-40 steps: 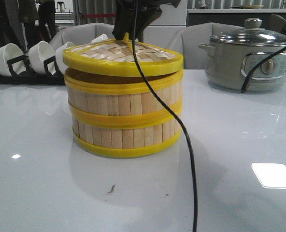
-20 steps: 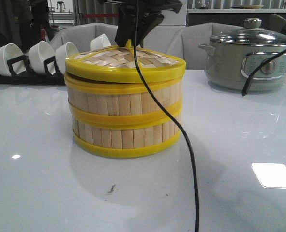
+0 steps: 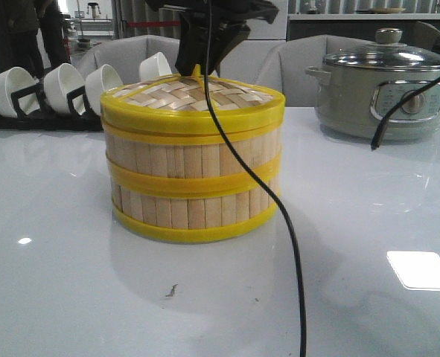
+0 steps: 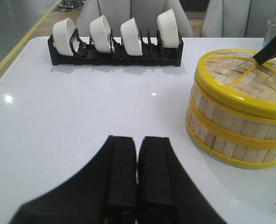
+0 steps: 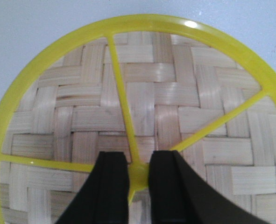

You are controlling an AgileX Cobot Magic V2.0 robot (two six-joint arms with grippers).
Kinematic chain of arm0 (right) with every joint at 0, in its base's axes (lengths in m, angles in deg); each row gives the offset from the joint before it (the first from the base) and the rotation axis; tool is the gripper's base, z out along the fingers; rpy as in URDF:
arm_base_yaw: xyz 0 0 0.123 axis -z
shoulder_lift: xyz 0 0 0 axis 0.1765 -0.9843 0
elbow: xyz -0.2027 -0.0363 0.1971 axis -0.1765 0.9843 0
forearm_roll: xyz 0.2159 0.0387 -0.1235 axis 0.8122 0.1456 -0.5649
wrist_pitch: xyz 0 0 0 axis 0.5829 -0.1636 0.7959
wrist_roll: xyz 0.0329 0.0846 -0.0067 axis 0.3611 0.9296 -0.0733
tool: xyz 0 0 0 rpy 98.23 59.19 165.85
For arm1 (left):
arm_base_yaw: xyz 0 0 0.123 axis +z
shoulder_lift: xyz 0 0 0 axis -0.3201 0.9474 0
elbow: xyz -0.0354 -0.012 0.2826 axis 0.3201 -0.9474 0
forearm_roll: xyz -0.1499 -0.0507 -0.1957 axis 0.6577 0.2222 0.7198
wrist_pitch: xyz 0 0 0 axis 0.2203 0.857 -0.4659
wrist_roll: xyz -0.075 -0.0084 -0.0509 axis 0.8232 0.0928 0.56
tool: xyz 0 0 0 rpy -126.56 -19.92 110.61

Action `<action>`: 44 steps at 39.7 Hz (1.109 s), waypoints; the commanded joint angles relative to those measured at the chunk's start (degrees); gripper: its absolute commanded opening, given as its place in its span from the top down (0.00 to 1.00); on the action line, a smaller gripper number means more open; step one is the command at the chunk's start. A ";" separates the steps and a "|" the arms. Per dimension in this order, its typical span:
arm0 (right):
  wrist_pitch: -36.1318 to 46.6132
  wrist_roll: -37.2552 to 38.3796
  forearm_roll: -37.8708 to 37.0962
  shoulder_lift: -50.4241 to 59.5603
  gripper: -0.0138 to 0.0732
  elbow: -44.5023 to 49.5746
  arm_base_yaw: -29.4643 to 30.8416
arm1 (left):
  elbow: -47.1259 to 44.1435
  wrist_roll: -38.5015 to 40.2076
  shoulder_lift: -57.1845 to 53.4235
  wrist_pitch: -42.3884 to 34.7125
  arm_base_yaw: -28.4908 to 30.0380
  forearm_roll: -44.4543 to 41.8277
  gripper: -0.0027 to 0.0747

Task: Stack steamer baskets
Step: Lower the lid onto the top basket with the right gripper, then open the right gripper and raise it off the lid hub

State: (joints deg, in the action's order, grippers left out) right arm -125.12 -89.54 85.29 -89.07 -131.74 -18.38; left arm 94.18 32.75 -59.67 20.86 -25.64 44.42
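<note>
The lid's yellow edge is level on the upper basket's rim all around, so the lid would stay and my right gripper should open.
Two steamer baskets stand stacked in the middle of the table, the upper basket [image 3: 190,152] on the lower basket [image 3: 190,210]. A flat woven-bamboo lid [image 3: 167,98] with a yellow rim lies level on the upper basket. My right gripper [image 5: 138,170] is above the stack, shut on the lid's yellow knob [image 5: 138,176]; it also shows in the front view [image 3: 199,68]. My left gripper [image 4: 138,144] is shut and empty, above bare table to the left of the stack [image 4: 231,116].
A black rack of white bowls [image 3: 48,89] stands at the back left and also shows in the left wrist view [image 4: 114,42]. A grey rice cooker [image 3: 380,82] stands at the back right. A black cable [image 3: 294,245] hangs in front of the stack.
The lid was tilted, with a gap over the upper basket's left side. It has come down and now lies flat on the upper basket, still in my right gripper.
</note>
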 commanded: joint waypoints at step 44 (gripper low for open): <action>5.87 0.04 -1.28 9.92 0.45 -2.00 0.04 | 1.59 0.27 0.67 -4.86 -0.35 0.24 0.86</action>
State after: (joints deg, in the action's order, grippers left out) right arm -123.21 -89.54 84.75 -84.53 -131.74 -18.50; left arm 94.18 32.75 -59.67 20.86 -25.64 44.42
